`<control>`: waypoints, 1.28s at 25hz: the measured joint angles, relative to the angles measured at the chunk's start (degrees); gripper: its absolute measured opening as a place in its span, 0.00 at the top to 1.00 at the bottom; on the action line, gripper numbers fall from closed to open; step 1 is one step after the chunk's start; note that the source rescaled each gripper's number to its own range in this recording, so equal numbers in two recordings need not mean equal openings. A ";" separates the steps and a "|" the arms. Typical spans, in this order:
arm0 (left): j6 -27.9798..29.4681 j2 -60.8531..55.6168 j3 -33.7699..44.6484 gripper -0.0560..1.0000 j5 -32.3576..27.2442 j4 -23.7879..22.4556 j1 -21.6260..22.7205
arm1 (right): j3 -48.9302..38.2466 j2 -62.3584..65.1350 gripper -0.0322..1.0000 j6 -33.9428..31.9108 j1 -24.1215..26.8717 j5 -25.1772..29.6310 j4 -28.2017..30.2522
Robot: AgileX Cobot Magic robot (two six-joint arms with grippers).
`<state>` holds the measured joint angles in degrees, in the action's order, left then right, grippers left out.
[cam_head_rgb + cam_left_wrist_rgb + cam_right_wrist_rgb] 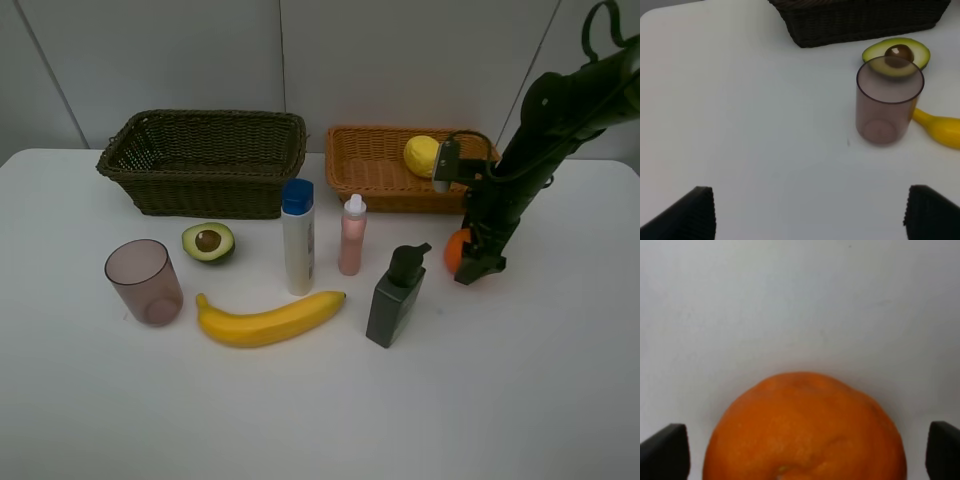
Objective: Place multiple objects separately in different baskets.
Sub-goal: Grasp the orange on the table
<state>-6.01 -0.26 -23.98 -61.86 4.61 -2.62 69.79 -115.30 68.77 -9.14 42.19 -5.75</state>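
Note:
The orange should go with the lemon in the orange-tan basket point(365, 185), so my right gripper should grab it next by its widest middle point(457, 250).
My right gripper point(470, 262) stands open over the table with the orange point(455, 250) between its fingers; in the right wrist view the orange point(802, 430) fills the gap and does not touch either fingertip point(665, 452). The lemon point(421, 155) lies in the orange-tan basket point(365, 185). The dark basket point(205, 185) holds nothing. In front stand the avocado half point(208, 242), mauve cup point(145, 282), banana point(268, 320), white bottle point(297, 236), pink bottle point(352, 236) and pump bottle point(397, 297). My left gripper point(812, 215) is open, short of the cup point(889, 107).
The left wrist view also shows the avocado half point(897, 52), the banana's tip point(940, 130) and the dark basket's wall point(860, 20). The white table point(320, 420) runs on toward the front edge. A grey wall stands behind the baskets.

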 joint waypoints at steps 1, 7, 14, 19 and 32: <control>0.00 0.00 0.00 0.00 0.00 0.00 0.00 | 0.00 0.00 0.00 0.00 0.00 0.00 0.00; 0.00 0.00 0.00 0.00 0.00 0.00 0.00 | 0.00 0.00 0.24 0.00 0.00 0.00 0.48; 0.00 0.00 0.00 0.00 0.00 0.00 0.00 | 0.00 0.00 0.35 -0.05 0.00 0.72 1.95; 0.00 0.00 0.00 0.00 0.00 0.00 0.00 | 0.00 0.00 0.35 -0.05 0.00 1.18 2.01; 0.00 0.00 0.00 0.00 0.00 0.00 0.00 | 0.00 0.00 0.35 -0.11 0.00 1.18 2.07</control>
<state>-6.01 -0.26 -23.98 -61.86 4.61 -2.62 69.79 -115.30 68.66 -9.14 43.37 -3.68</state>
